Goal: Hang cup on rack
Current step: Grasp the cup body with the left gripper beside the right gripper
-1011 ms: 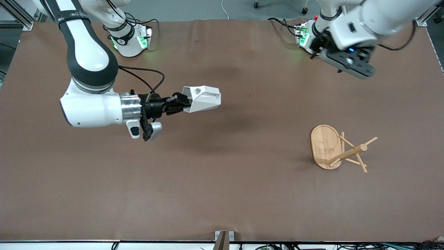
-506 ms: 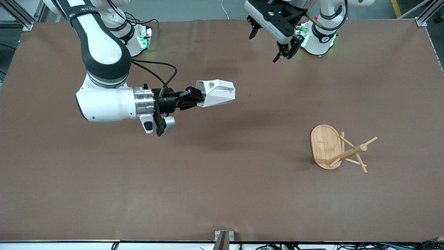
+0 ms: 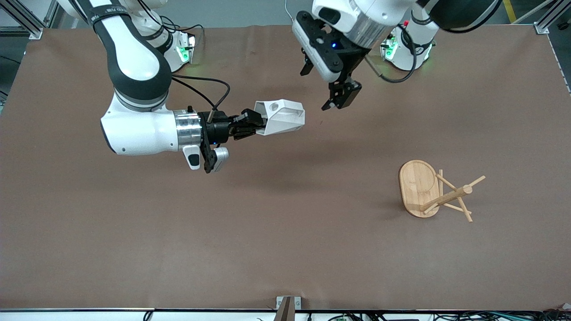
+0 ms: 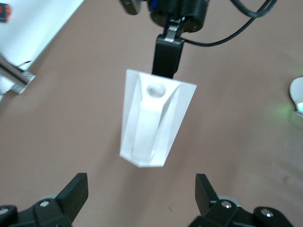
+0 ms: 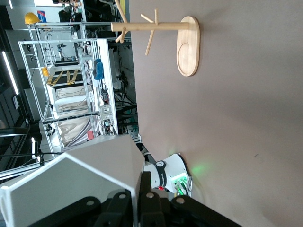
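Observation:
The white cup needs to hang on the rack, so the robot's left gripper should next grab it by its narrow base end [image 3: 299,115]. That keeps the white cup's handle hole free.
The white faceted cup [image 3: 281,117] is held up over the table's middle, lying sideways, its handle hole showing. My right gripper [image 3: 258,124] is shut on the cup's rim wall, which also shows in the right wrist view [image 5: 80,184]. My left gripper [image 3: 340,99] is open and empty, in the air close beside the cup, toward the left arm's end. In the left wrist view the cup [image 4: 154,123] hangs just ahead of the spread fingers [image 4: 75,194]. The bamboo rack [image 3: 446,196] stands upright on its oval base [image 3: 417,185] near the left arm's end; it also shows in the right wrist view [image 5: 151,28].
The brown table [image 3: 267,232] holds only the rack. The two arm bases [image 3: 171,49] stand along the table's edge farthest from the front camera. Cables trail from the right arm's wrist [image 3: 209,96].
The left arm has swung in from its end of the table, bringing its open gripper close beside the cup. The right gripper has carried the cup slightly toward the left arm's end.

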Robot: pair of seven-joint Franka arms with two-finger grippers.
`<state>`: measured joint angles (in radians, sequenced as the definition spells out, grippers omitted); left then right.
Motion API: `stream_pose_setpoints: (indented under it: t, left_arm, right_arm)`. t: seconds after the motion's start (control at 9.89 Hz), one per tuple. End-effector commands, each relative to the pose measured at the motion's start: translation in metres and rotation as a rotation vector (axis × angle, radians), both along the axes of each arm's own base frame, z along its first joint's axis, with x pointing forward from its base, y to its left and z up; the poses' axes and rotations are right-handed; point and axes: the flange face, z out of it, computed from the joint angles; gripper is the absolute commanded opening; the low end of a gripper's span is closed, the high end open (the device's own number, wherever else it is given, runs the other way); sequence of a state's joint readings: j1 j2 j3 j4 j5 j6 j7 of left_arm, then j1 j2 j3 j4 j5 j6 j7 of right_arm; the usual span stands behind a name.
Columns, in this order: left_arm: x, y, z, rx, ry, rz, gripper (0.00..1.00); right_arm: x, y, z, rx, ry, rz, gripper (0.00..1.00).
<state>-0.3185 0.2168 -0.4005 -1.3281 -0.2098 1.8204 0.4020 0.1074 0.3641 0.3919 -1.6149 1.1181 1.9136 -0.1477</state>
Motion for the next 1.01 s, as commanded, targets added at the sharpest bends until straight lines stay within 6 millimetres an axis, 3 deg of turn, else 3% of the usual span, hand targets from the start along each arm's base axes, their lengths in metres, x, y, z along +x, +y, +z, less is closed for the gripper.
stream_pose_setpoints:
  t: [0.0, 0.91]
  left_arm:
    - [0.008, -0.018, -0.04, 0.004, 0.046, -0.094, 1.0]
    - [0.015, -0.021, -0.075, 0.002, 0.036, -0.147, 1.0]
  right_arm:
    - [-0.004, 0.005, 0.015, 0.014, 0.023, -0.017, 0.01]
    - [-0.02, 0.025, 0.03, 0.019, 0.038, 0.005, 0.01]
